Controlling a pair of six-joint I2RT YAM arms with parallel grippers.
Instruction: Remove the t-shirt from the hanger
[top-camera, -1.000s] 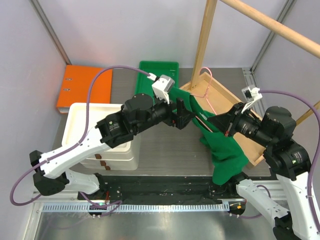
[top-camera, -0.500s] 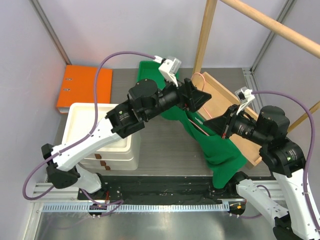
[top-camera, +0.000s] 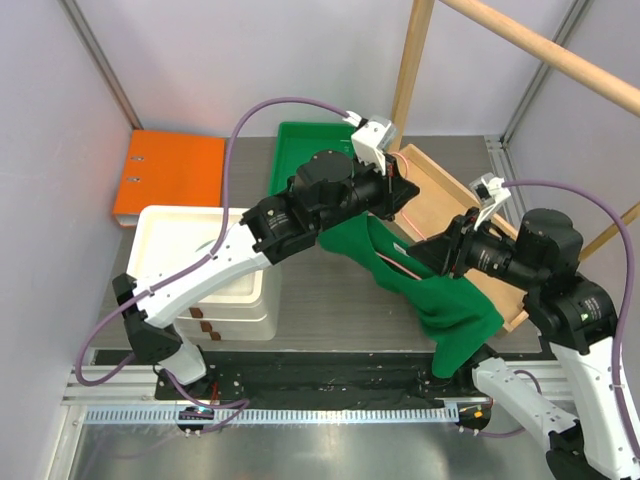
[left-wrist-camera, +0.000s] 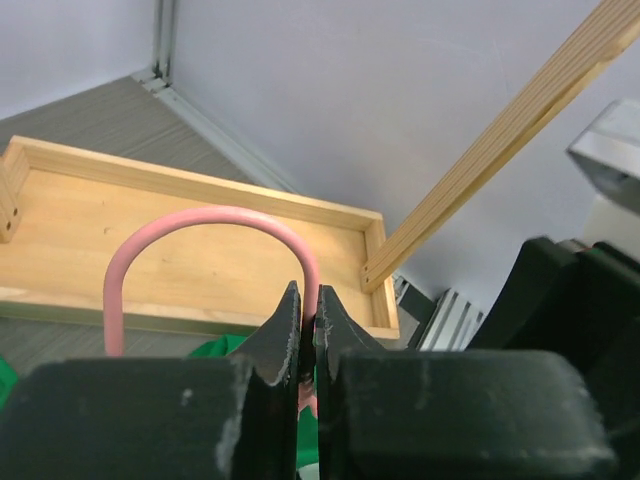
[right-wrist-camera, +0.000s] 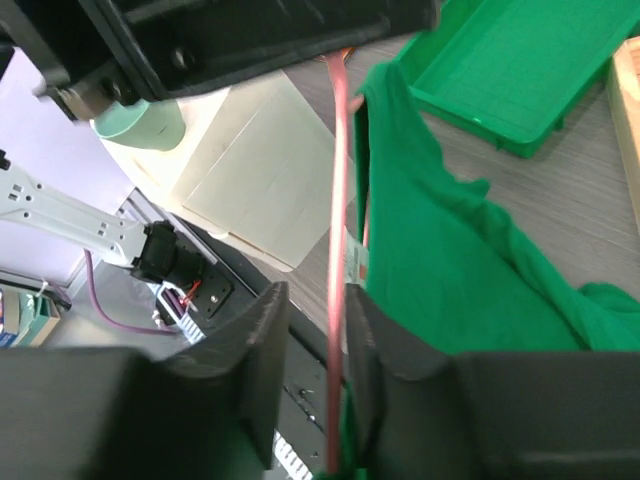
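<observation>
The robot's left gripper can remove the t-shirt if the right gripper next grabs the hanger (top-camera: 404, 262) by its straight part beside the t-shirt, rather than by the hanger's hook.
The dark green t-shirt (top-camera: 445, 305) hangs crumpled from the pink wire hanger (top-camera: 404, 262) between my two arms, above the table. My left gripper (top-camera: 398, 193) is shut on the hanger's curved hook (left-wrist-camera: 205, 214); the left wrist view shows the pink wire pinched between the black fingertips of the left gripper (left-wrist-camera: 308, 312). My right gripper (top-camera: 437, 254) stands open around a lower straight stretch of the hanger (right-wrist-camera: 340, 200). In the right wrist view the wire runs between the jaws of the right gripper (right-wrist-camera: 315, 315), close to the right finger, with the t-shirt (right-wrist-camera: 450, 260) draped beside it.
A rigid green tray (top-camera: 305, 150) lies at the back, next to a shallow wooden tray (top-camera: 445, 190). A wooden post (top-camera: 410, 70) and slanted rod (top-camera: 560, 55) rise behind. An orange binder (top-camera: 165, 175) and stacked white bins (top-camera: 185, 250) sit on the left.
My left gripper swung right and back to the hanger hook and shut on it. My right gripper let go of the hanger wire and opened. The shirt shifted slightly right.
</observation>
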